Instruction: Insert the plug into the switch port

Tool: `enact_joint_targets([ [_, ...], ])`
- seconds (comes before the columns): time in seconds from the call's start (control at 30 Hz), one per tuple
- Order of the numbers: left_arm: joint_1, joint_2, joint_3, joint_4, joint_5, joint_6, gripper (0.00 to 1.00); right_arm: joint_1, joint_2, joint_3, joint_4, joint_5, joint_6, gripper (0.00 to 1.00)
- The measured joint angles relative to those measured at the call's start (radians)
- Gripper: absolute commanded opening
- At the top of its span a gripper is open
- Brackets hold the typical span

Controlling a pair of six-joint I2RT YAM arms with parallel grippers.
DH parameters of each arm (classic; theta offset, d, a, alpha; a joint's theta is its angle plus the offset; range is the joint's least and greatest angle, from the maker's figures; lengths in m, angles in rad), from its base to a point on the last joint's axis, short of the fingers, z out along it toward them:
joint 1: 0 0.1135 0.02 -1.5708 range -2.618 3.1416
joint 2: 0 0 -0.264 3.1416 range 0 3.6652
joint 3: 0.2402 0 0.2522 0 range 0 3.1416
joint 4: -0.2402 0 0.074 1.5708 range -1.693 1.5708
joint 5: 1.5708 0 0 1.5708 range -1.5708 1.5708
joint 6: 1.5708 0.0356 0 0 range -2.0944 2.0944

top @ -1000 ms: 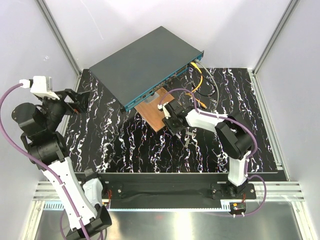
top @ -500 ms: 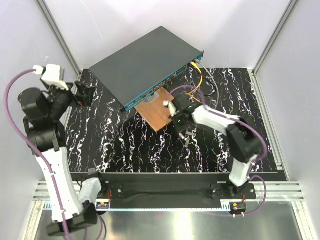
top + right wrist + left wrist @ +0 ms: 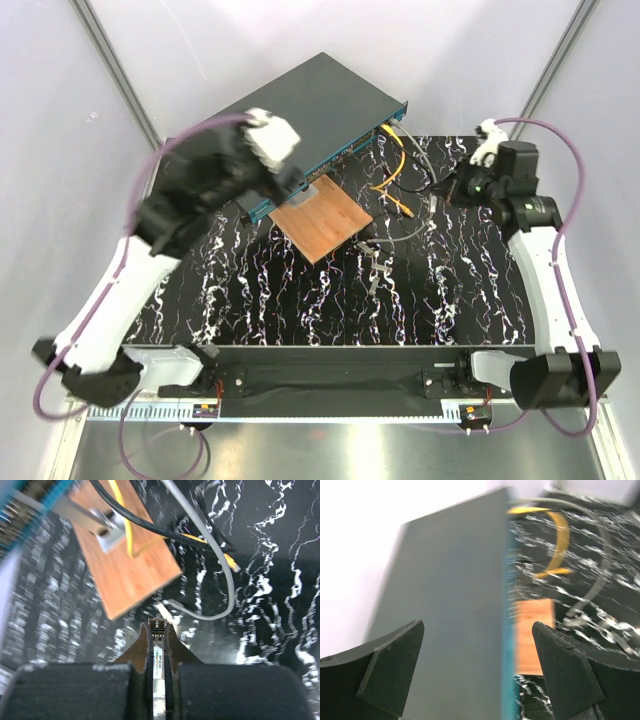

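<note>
My left gripper will grab the plug next by its tip, beyond my right gripper's fingers, and that leaves the plug's other end free to be gripped again and inserted.
The dark grey-green switch box (image 3: 290,115) lies slanted at the back, its teal front face (image 3: 340,160) lined with small ports. My right gripper (image 3: 448,188) hovers right of the box and is shut on the plug (image 3: 158,637), a thin metal module with a white label. Its tip sticks out between the fingertips. My left gripper (image 3: 275,195) is open and empty above the box's near left corner. In the left wrist view the box top (image 3: 450,605) and teal edge (image 3: 509,650) lie between its wide-open fingers (image 3: 395,665). The ports are too blurred to make out there.
A copper-brown plate (image 3: 322,220) with a silver block (image 3: 107,530) lies before the box. Yellow (image 3: 397,165), grey (image 3: 220,565) and black cables trail from the face's right end. Small metal parts (image 3: 378,265) lie on the black marbled mat (image 3: 260,300).
My left arm has swung from the far left across to the box's front left corner. My right arm has pulled back from the copper plate to the right rear, still holding the plug.
</note>
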Motion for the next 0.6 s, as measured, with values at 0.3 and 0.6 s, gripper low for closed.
enact_joint_targets([
  [0.3, -0.480, 0.234, 0.008, 0.090, -0.250, -0.002, 0.90, -0.024, -0.100, -0.001, 0.064, -0.004, 0.366, 0.00],
  [0.6, -0.502, 0.470, 0.171, 0.070, -0.286, -0.359, 0.75, -0.024, -0.099, -0.075, 0.145, -0.039, 0.590, 0.00],
])
